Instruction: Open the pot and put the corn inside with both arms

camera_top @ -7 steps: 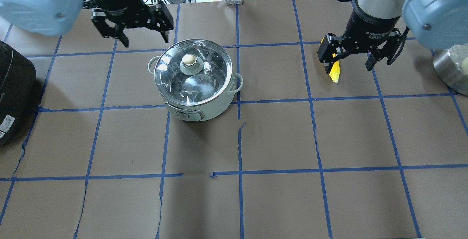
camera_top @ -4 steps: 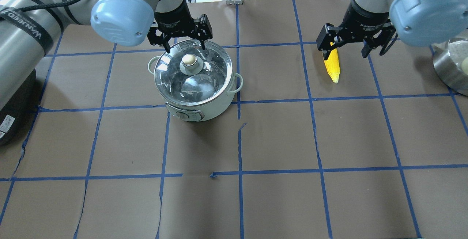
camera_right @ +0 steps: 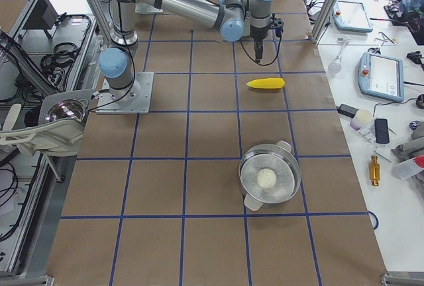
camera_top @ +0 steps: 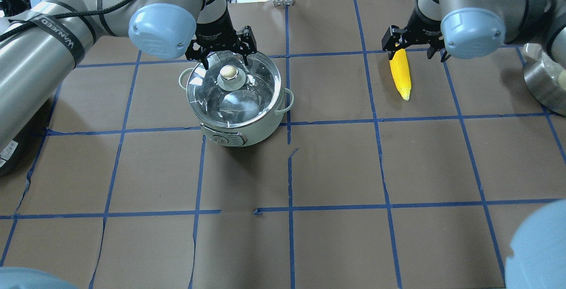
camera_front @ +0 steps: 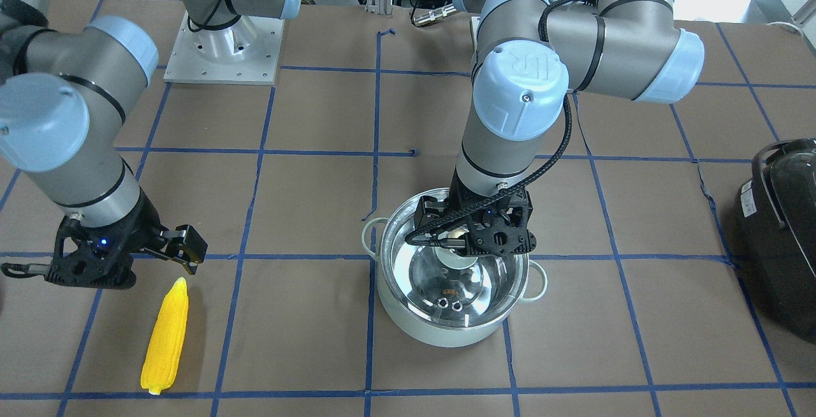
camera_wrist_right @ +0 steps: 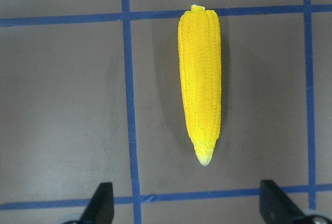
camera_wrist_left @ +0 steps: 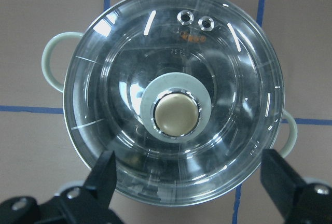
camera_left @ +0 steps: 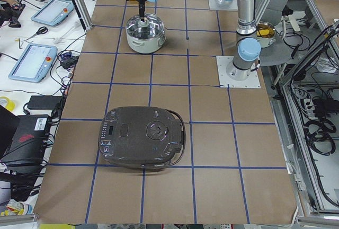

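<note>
The glass lid spreads wider than the robot's open fingers, so the left gripper will next grab the narrow brass knob (camera_wrist_left: 177, 114) to open the pot.
The mint-green pot (camera_top: 239, 123) stands left of centre with its glass lid (camera_top: 247, 103) on and the brass knob (camera_top: 229, 72) on top. My left gripper (camera_top: 225, 58) hangs open just above the lid, near the knob and not touching it. In the left wrist view the knob (camera_wrist_left: 176, 112) lies between and ahead of the spread fingers (camera_wrist_left: 106, 169). The yellow corn (camera_top: 400, 74) lies flat on the mat at the far right. My right gripper (camera_top: 412, 49) hovers open over its blunt end. The right wrist view shows the whole corn (camera_wrist_right: 200, 79) untouched.
A bulky black appliance (camera_front: 781, 238) sits on the table on my left. A steel bowl (camera_top: 546, 83) stands at the far right edge. The table is brown paper with a blue tape grid (camera_top: 289, 169).
My left arm swung in from the far left and lowered its open gripper over the pot lid. My right gripper moved toward the corn's blunt end, uncovering more of the cob. Pot and corn have not moved.
</note>
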Robot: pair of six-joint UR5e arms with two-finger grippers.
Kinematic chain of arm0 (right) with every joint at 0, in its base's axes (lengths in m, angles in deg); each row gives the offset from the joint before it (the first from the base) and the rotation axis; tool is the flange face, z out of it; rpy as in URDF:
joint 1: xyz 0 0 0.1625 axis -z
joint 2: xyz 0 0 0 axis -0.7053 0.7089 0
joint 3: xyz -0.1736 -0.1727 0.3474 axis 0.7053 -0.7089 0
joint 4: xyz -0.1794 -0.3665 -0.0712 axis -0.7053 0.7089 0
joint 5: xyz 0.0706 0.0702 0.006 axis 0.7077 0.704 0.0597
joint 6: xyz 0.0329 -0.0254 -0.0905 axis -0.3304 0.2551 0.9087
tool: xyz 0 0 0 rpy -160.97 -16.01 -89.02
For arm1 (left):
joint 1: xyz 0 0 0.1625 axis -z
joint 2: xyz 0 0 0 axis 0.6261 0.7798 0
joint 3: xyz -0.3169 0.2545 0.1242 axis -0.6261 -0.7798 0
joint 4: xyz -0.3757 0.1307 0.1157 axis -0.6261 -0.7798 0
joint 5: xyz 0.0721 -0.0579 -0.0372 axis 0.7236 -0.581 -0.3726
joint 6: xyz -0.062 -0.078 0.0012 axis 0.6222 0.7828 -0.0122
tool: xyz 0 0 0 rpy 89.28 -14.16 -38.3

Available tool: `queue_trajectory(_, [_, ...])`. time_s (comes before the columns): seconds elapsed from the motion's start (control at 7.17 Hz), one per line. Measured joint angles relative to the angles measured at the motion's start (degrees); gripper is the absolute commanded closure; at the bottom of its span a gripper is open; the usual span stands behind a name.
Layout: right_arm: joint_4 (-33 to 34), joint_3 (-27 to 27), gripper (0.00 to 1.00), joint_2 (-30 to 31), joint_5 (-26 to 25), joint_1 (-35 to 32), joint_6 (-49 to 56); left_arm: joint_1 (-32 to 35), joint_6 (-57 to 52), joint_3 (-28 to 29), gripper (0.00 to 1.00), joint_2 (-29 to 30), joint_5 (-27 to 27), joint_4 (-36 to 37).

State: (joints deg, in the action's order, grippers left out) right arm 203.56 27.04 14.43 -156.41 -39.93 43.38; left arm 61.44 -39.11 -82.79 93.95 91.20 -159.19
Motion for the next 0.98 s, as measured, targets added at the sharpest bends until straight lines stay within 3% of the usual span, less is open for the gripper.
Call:
queue_trajectory(0.28, [6.82,-0.32,0.00,-5.52,-0.24,0.25,0.15,-0.07,0.13,-0.36,0.15,1.27,-0.16,0.54])
queue_trajectory(0.7, [11.22,-0.57,0.00,-10.55,-0.37,1.04,2.01,-0.09,-0.04,-1.06,0.28,1.63,-0.23,0.70])
queue_trajectory(0.84, [11.69,-0.55,0.00,-11.46,-0.34,1.15,2.82,-0.09,0.11,-1.11,0.49,1.70,-0.30,0.69])
queue_trajectory(0.98, [12.42,-0.55,0.00,-12.64,-0.42,1.23,3.18,-0.09,0.14,-1.13,0.59,1.76,-0.34,0.69])
